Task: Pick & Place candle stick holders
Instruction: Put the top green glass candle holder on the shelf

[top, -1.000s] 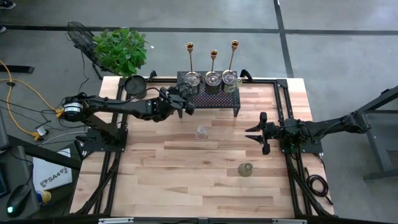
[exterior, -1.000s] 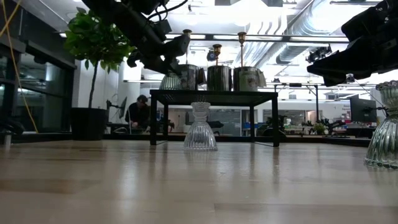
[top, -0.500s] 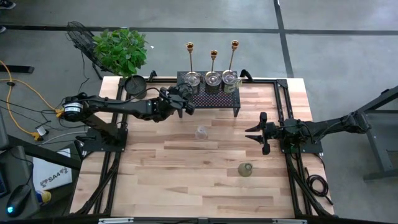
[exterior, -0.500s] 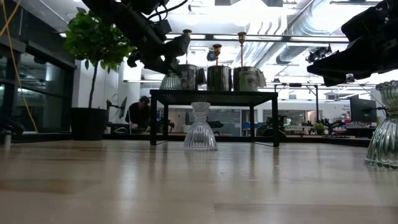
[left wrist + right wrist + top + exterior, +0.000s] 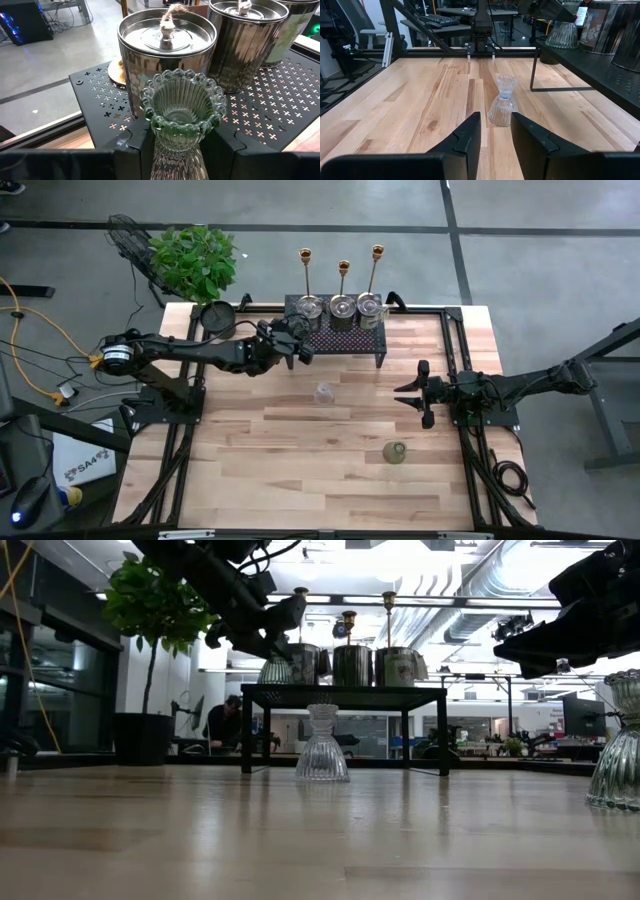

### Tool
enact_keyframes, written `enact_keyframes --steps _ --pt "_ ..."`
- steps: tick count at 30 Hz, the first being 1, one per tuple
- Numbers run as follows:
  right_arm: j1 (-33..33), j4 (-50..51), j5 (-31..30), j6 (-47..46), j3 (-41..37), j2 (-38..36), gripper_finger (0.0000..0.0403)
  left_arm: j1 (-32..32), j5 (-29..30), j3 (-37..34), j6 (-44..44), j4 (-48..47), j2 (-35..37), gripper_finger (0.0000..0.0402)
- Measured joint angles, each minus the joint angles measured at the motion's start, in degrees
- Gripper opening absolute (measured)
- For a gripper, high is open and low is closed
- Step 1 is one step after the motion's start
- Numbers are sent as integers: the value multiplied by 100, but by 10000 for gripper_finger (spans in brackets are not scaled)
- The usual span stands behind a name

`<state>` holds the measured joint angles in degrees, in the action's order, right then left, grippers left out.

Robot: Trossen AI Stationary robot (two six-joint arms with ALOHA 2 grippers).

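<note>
My left gripper is ready to open, because the greenish holder's base [image 5: 179,167] is standing upright at the top of the black mesh rack [image 5: 255,107].
My left gripper [image 5: 297,342] is shut on a greenish ribbed glass holder [image 5: 181,112] at the black mesh rack's [image 5: 345,338] near left corner. Three silvery lidded tins [image 5: 343,306] stand on the rack, with three gold candlesticks [image 5: 344,270] behind them. A clear glass holder [image 5: 323,393] stands on its wide base mid-table and also shows in the right wrist view [image 5: 503,100]. Another greenish holder [image 5: 396,452] stands nearer the front. My right gripper [image 5: 412,393] is open and empty, at the table's right, pointing at the clear holder. My left gripper pinches the holder's narrow neck [image 5: 176,142], just under its beaded top cup, between the two fingers [image 5: 142,147]. The fingers come slanting down from the table's left. The holder stands upright, its wide base [image 5: 275,673] at the rack's top; whether it rests there I cannot tell.
A round black pot [image 5: 217,318] sits at the table's far left corner, with a leafy plant [image 5: 193,258] growing in it. Black frame rails [image 5: 450,345] run along both sides of the table. Wood lies between the rack and the front edge, with the clear holder and the other greenish holder standing on it.
</note>
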<state>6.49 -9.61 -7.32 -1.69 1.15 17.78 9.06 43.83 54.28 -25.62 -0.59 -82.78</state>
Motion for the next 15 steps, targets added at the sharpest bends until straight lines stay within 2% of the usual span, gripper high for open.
enact_keyframes --steps 15 --pt "2 -2 1 -2 0 0 99 0 28 2 153 4 0 145"
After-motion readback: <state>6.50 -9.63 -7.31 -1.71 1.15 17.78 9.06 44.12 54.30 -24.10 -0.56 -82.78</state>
